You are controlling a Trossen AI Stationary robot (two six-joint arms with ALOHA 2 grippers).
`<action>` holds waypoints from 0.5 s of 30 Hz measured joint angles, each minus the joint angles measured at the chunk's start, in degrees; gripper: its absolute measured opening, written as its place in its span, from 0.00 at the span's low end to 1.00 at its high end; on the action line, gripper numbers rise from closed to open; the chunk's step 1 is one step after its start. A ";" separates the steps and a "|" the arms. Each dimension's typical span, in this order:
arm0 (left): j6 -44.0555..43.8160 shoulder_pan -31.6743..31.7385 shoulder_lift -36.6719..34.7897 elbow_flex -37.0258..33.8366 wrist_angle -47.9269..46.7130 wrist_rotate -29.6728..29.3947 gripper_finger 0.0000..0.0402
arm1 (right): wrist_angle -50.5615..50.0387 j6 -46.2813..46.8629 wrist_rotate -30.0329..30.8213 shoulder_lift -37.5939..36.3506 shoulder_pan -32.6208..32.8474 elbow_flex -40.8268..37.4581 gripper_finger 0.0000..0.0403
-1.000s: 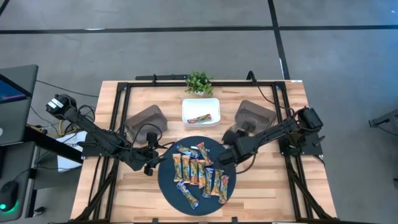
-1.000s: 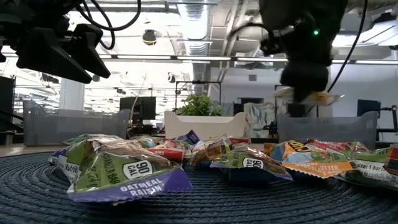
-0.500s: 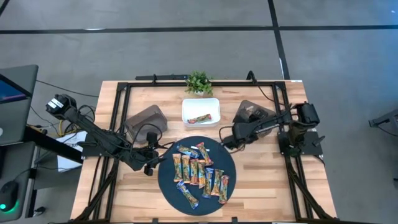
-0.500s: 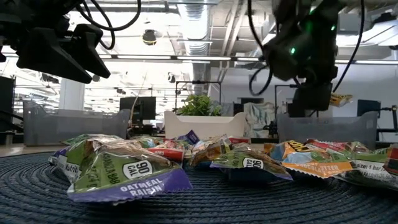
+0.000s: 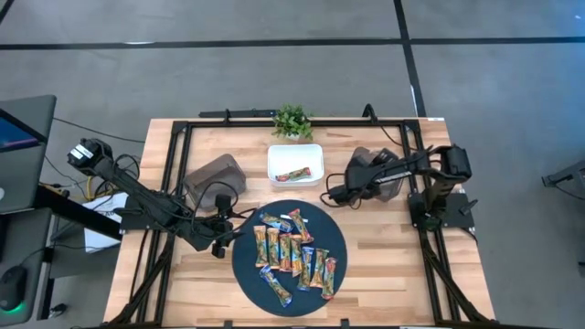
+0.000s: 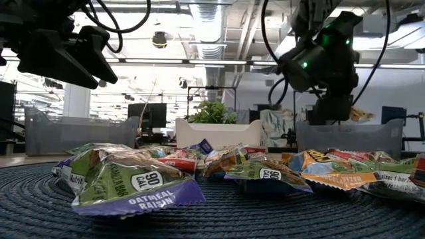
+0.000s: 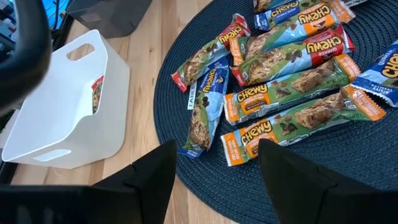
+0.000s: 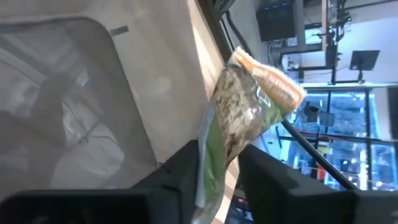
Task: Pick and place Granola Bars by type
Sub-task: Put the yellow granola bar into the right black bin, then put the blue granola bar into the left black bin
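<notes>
My left gripper grabs the blue granola bar's granola-picture end (image 5: 269, 218) (image 7: 199, 132) next, to sort the bar into the grey bin.
Several granola bars (image 5: 292, 251) in orange, green, blue and red wrappers lie flat in a heap on the dark round mat (image 5: 243, 267), and they show in the left wrist view as bars (image 7: 280, 81). My left gripper (image 5: 219, 239) hovers open at the mat's left edge, touching nothing. My right gripper (image 5: 334, 194) is over the right grey bin (image 5: 377, 169), with one green-and-orange bar (image 8: 242, 106) still between its fingers. One more bar (image 5: 294, 174) lies in the white bin (image 5: 295, 153). My right gripper pinches the green-and-orange bar between its two fingers (image 8: 186, 165) by one end (image 8: 214, 162). The orange-tipped other end (image 8: 273, 84) stands out past the fingertips. The bar is lifted clear of the table and shows beside the gripper in the low view (image 6: 358, 114).
A second grey bin (image 5: 215, 175) stands left of the white bin. A small potted plant (image 5: 292, 121) sits at the far edge. A black frame runs around the table. Bare wood lies right of the mat (image 5: 393, 265).
My right gripper has carried the bar from over the mat's far-right edge toward the table's far edge, to above the right grey bin, its arm swinging round as it went. It has stayed shut on the bar. The bars on the mat have not moved.
</notes>
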 joint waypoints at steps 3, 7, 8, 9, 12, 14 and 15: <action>0.00 -0.02 0.00 0.00 0.01 0.00 0.55 | 0.04 0.04 -0.34 -1.53 0.33 0.01 0.42; 0.00 -0.02 0.00 0.00 0.03 0.00 0.55 | -0.55 1.60 0.52 -3.39 2.21 0.01 0.54; 0.00 0.00 0.00 0.00 0.01 0.00 0.55 | -0.98 1.99 1.02 -3.83 2.68 0.01 0.56; 0.00 -0.02 0.00 0.00 0.01 0.00 0.55 | -1.21 2.27 1.17 -4.29 3.14 0.01 0.58; -0.03 0.00 0.00 0.00 0.02 0.00 0.55 | -2.41 3.83 1.57 -5.82 4.36 0.01 0.61; -0.07 0.00 0.00 0.00 0.03 0.04 0.55 | -3.00 5.16 2.18 -6.86 5.10 0.01 0.61; -0.09 0.00 0.00 0.00 0.03 0.17 0.55 | -2.93 5.25 2.44 -7.50 5.42 0.01 0.61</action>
